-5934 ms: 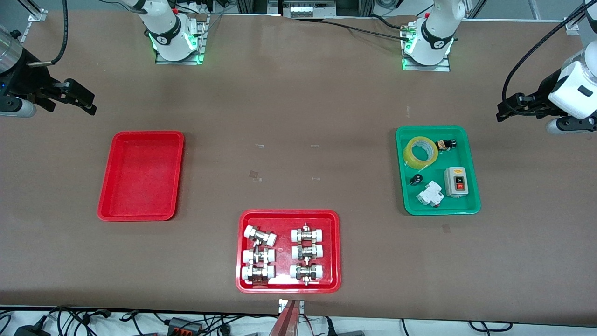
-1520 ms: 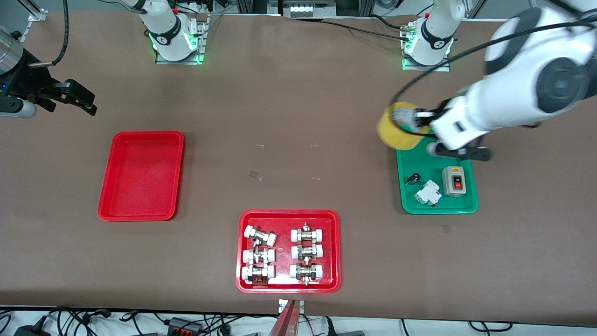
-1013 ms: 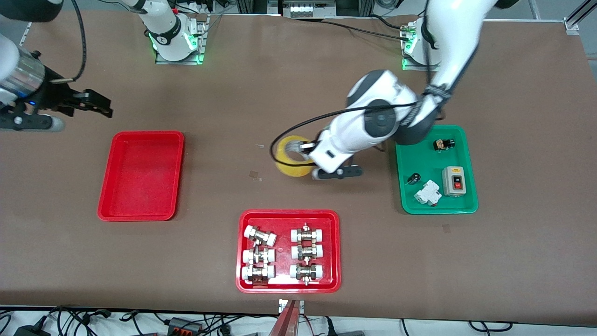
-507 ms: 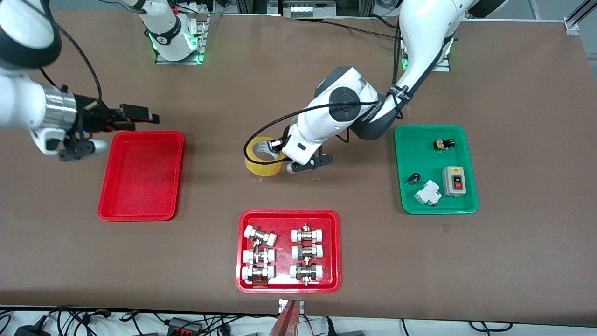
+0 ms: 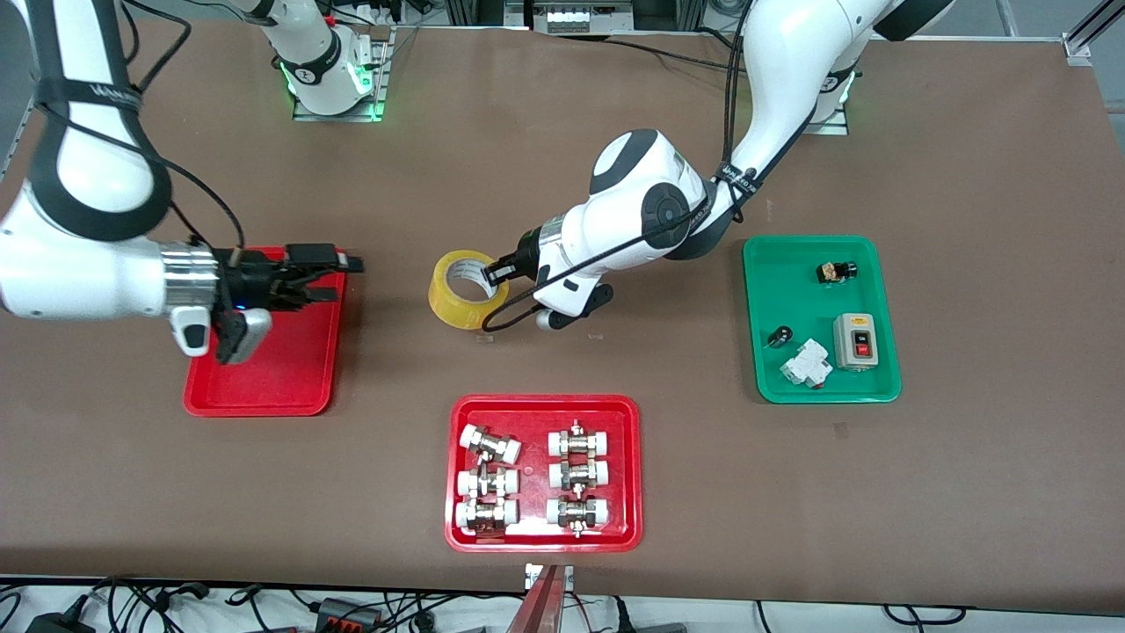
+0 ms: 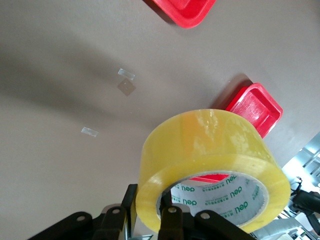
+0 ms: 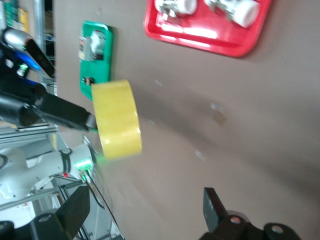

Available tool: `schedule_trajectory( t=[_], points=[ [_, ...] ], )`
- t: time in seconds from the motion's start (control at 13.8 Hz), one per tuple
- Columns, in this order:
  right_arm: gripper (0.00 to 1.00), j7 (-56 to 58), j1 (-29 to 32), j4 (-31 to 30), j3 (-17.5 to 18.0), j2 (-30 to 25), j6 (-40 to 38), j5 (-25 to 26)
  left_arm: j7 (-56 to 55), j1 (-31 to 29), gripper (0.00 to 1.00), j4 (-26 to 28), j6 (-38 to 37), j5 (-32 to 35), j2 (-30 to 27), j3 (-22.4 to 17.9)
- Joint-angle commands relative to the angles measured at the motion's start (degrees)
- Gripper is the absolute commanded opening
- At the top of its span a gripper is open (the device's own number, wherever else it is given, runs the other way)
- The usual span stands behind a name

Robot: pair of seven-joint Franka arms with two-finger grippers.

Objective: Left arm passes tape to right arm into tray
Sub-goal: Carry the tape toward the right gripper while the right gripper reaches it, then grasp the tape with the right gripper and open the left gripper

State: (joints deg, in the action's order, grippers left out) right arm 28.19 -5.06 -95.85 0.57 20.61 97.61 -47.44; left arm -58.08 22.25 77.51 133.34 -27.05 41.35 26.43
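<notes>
My left gripper's fingers already cover one side of the tape roll [image 5: 459,288]. My right gripper needs to grab the tape roll's free side next, opposite those fingers.
My left gripper [image 5: 494,272] is shut on the yellow tape roll [image 5: 459,288], one finger inside the white core and one outside, holding it in the air over the middle of the table. In the left wrist view the tape [image 6: 210,150] fills the lower part, clamped between the black fingers [image 6: 120,210]. My right gripper [image 5: 338,268] is open and empty, over the edge of the plain red tray [image 5: 281,378] that faces the tape, fingers pointing at the roll. The right wrist view shows the tape [image 7: 117,120] ahead, between the open fingers [image 7: 215,207].
A red tray with metal-and-white pipe fittings [image 5: 543,473] lies nearer the front camera. A green tray [image 5: 822,321] with a switch box, a breaker and small parts lies toward the left arm's end. Small tape scraps [image 5: 483,338] lie on the brown table under the roll.
The left arm took the tape from the green tray and carried it to the table's middle. The right arm swung in from the table's end to over the plain red tray, toward the roll.
</notes>
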Motion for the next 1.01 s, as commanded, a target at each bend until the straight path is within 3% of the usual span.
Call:
schedule_trajectory(
  t=[0.0,0.14,0.43,0.87,0.94],
  points=[
    [1.0,1.9,-3.0,-2.8,0.0,-1.2,4.9,-3.4,0.1,1.3,0.0,-3.6,2.2,-1.9,2.9,-0.1],
    [1.0,2.4,-5.2,-4.6,0.0,-1.3,8.9,-5.7,0.1,2.3,0.0,-3.8,5.8,-1.9,4.1,-0.1],
    [1.0,7.7,-7.2,-7.7,0.0,-0.7,14.3,-8.3,0.2,2.2,0.0,-3.9,6.0,-3.1,4.2,0.0],
    [1.0,10.2,-7.8,-7.8,0.0,0.9,16.1,-9.7,0.4,2.2,0.01,-3.9,6.0,-2.9,4.2,-0.1],
    [0.78,10.2,-7.8,-7.8,0.0,0.9,16.1,-9.8,0.4,2.3,0.01,-3.9,6.0,-2.8,4.2,-0.1]
  ],
)
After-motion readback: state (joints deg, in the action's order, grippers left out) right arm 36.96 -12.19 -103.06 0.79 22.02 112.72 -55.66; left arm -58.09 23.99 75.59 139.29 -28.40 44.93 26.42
